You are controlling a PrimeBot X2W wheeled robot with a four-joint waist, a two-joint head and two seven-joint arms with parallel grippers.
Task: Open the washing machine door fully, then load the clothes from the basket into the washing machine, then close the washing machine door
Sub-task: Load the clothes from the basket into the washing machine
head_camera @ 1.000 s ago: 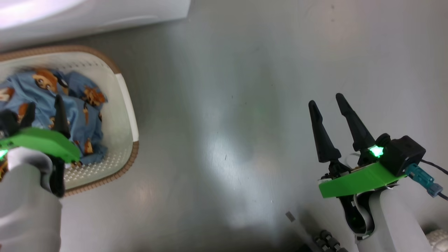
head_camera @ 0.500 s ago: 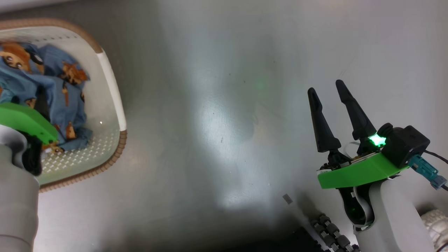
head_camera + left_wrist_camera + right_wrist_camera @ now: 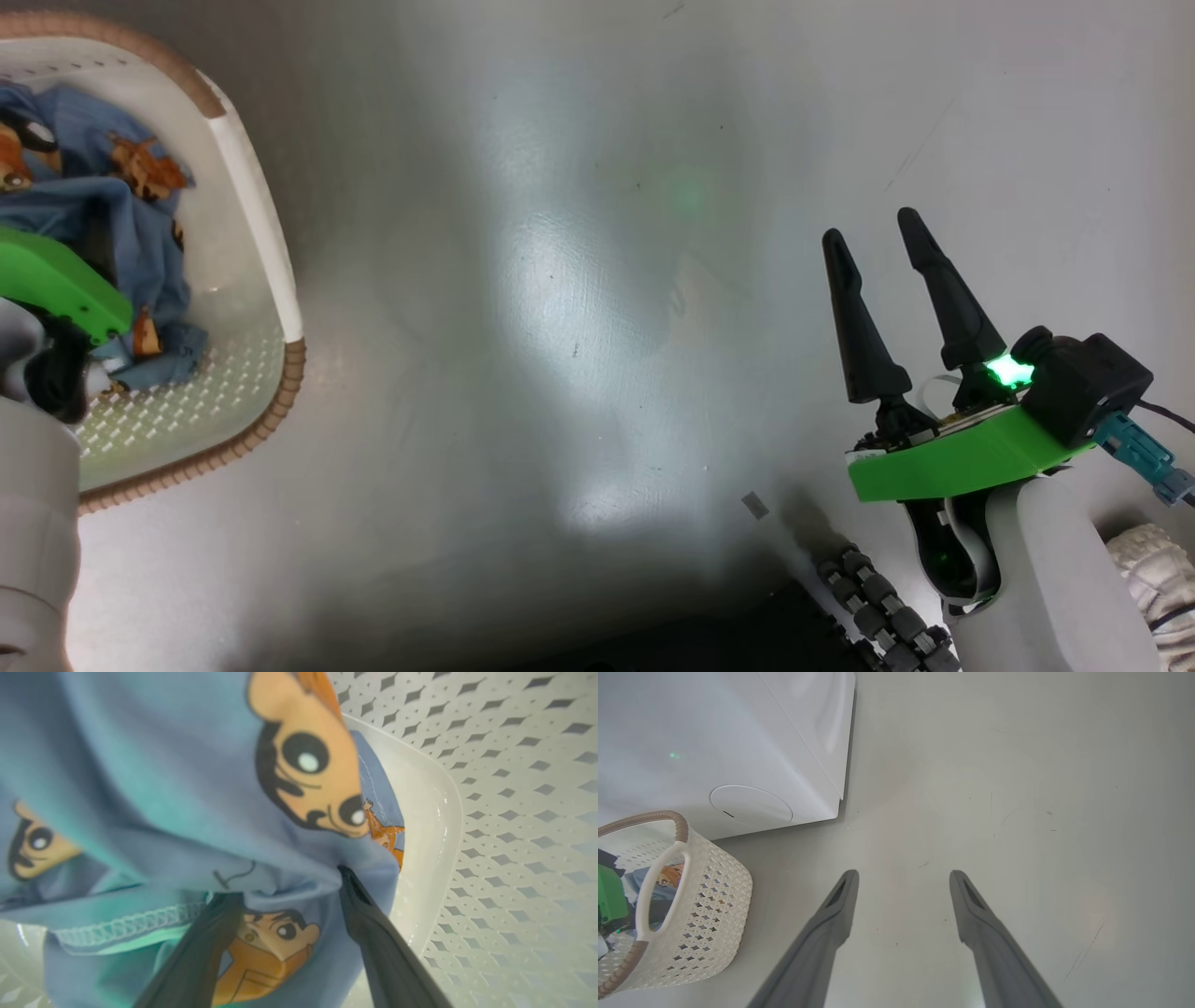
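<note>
The slack cloth lies around that raised fold between the left gripper's fingers, and the left gripper should grab the light blue clothes by that fold next.
The cream basket with its brown woven rim stands on the floor at the upper left of the head view. The light blue clothes with orange cartoon prints lie inside it. My left arm's green wrist mount hangs over them and hides the fingers. In the left wrist view my left gripper is open, its tips pressed into the clothes with a fold of cloth between them. My right gripper is open and holds nothing, above bare floor. The washing machine shows its white lower corner; its door is out of view.
The machine's round cap sits just behind the basket in the right wrist view. Grey floor stretches between basket and right gripper. A wheel with rollers and part of my base lie at the head view's bottom right.
The head camera has shifted, so the basket sits further up-left and the machine's edge has left the picture. My left gripper has sunk into the clothes. The right gripper has moved down a little.
</note>
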